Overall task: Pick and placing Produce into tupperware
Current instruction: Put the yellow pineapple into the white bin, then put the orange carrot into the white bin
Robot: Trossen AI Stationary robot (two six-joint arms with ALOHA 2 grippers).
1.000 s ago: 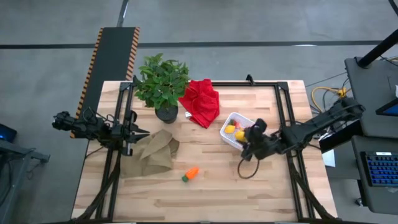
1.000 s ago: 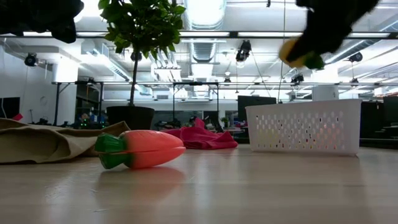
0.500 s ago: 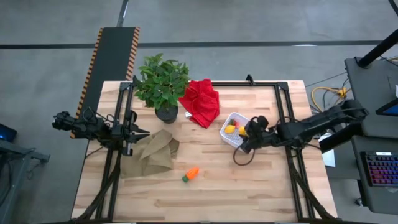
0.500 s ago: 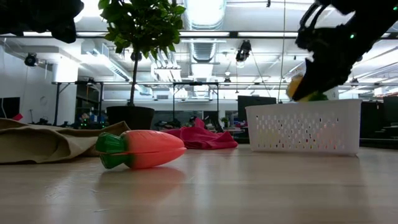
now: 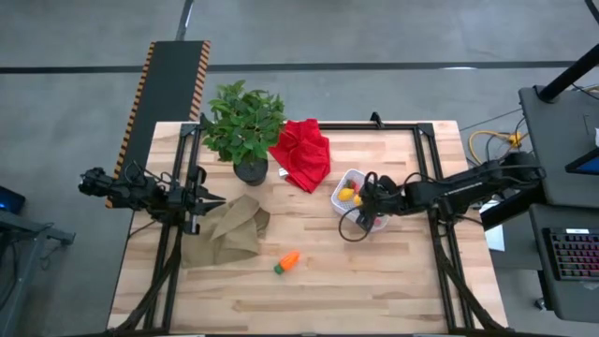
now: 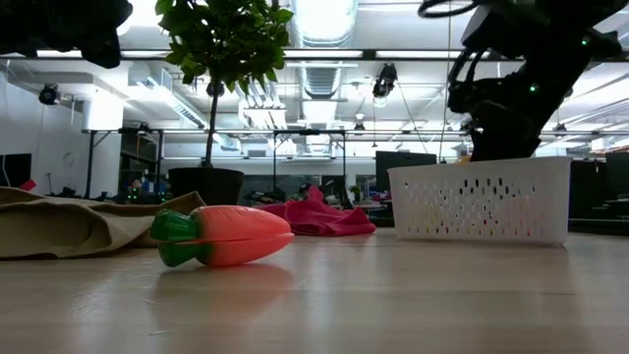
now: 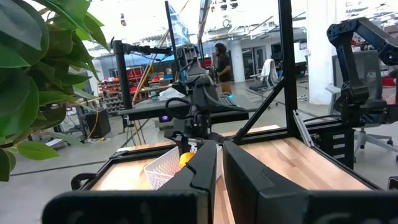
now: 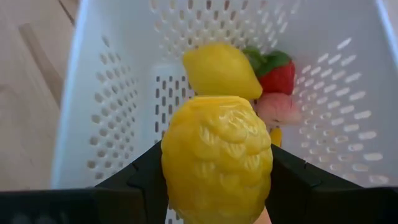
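Note:
My right gripper opens next, since in the right wrist view the yellow scaly fruit [image 8: 217,155] sits inside the white tupperware's sides.
The white tupperware [image 5: 343,178] stands right of the table's middle; it also shows in the low view [image 6: 482,202]. It holds a yellow lemon [image 8: 221,70], a red strawberry [image 8: 273,71] and a pink piece [image 8: 277,107]. My right gripper [image 5: 365,201] reaches into it, shut on a yellow scaly fruit [image 8: 217,155]. An orange carrot with a green tip [image 5: 286,261] lies on its side on the table nearer the front. My left gripper [image 5: 215,199] waits shut at the table's left, by the tan cloth [image 5: 229,229]. My right gripper pinches the yellow scaly fruit by its two opposite sides [image 8: 171,165] between the two fingers. The fingers come from the table's right, slanting down. The fruit is held inside the tupperware's walls, just before the lemon; whether it touches the base I cannot tell.
A potted leafy plant [image 5: 243,122] and a red cloth [image 5: 301,154] stand at the back of the table. Black frame rails [image 5: 426,178] run along both sides. Bare wood lies at the front around the carrot.
My right gripper has carried the yellow fruit toward the table's left and far side and down, from above the tupperware's near side to inside its walls. It has stayed shut on the fruit.

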